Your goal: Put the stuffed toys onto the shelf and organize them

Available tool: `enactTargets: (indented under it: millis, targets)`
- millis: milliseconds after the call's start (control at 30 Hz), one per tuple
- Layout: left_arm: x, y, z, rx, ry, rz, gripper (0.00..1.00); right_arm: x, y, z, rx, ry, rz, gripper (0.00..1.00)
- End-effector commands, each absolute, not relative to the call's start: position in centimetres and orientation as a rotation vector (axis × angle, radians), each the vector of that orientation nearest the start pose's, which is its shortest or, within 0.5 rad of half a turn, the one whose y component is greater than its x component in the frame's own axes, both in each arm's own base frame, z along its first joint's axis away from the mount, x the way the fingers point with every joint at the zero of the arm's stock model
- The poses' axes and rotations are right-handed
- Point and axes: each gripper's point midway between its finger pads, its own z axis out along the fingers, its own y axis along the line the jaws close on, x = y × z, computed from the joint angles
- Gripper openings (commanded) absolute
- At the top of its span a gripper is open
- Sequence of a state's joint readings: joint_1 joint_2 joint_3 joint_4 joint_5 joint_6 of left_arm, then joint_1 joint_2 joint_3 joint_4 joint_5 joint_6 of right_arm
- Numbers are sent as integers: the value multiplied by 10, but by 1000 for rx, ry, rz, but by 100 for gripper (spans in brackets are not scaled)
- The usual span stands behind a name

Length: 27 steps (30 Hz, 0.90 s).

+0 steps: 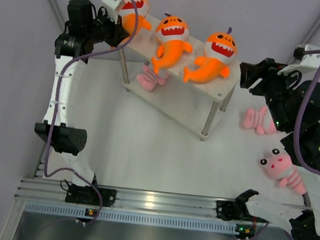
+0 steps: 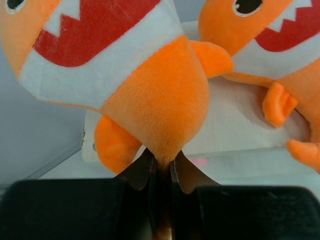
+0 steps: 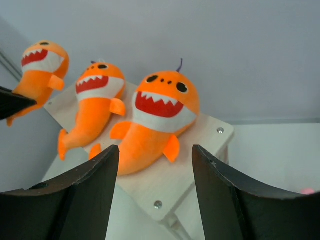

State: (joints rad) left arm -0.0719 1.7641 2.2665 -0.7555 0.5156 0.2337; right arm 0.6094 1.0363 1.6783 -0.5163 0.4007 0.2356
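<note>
My left gripper needs to move the shark about 5 cm to the right and about 3 cm down onto the shelf before it opens. The shark's head is past the end of the shelf, so the shark would fall off if I let go now.
Two of the three orange shark plushes lie on the top tier of the white shelf [image 1: 223,89], the middle one and the right one; the left one [image 1: 132,9] is held in the air. My left gripper [image 1: 116,30] is shut on the tail of the left shark [image 2: 150,95] at the shelf's left end. My right gripper [image 1: 246,76] is open and empty, just off the shelf's right end, facing the right shark [image 3: 155,117]. One pink striped plush [image 1: 150,79] lies on the lower tier. Two more pink plushes [image 1: 258,120] [image 1: 282,168] lie on the table at the right.
Grey walls enclose the white table [image 1: 140,141]. A metal rail [image 1: 157,203] with the arm bases runs along the near edge. The right arm's links hang over the two pink plushes on the table.
</note>
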Motion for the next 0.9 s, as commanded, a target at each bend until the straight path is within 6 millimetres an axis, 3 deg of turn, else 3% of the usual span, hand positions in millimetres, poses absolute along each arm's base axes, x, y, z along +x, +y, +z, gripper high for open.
enactTargets:
  millis: [0,167,300,500,567,600,633,733,867]
  targets:
    - [473,-119,485,639,1558,-329,0,275,99,500,44,1543,274,60]
    - [497,-129,465,650,1589,-282,0,276,89,487,73,1573,237,60]
    - [499,-150,453,689,1600,-309,0,279,76,473,147,1598,202,62]
    - [503,-157,443,700,1617,-305,6,282,48,462,250,1623,126,62]
    - [501,-157,441,715,1619,-297,15,283,41,460,263,1627,116,63]
    - [499,-156,442,724,1615,-289,21,284,39,458,267,1633,113,63]
    - [498,-155,439,726,1620,-287,35,285,37,458,271,1635,109,64]
    - [491,-152,447,737,1601,-265,52,291,28,447,288,1661,92,68]
    - [490,-144,451,725,1600,-210,66,302,6,424,340,1712,98,70]
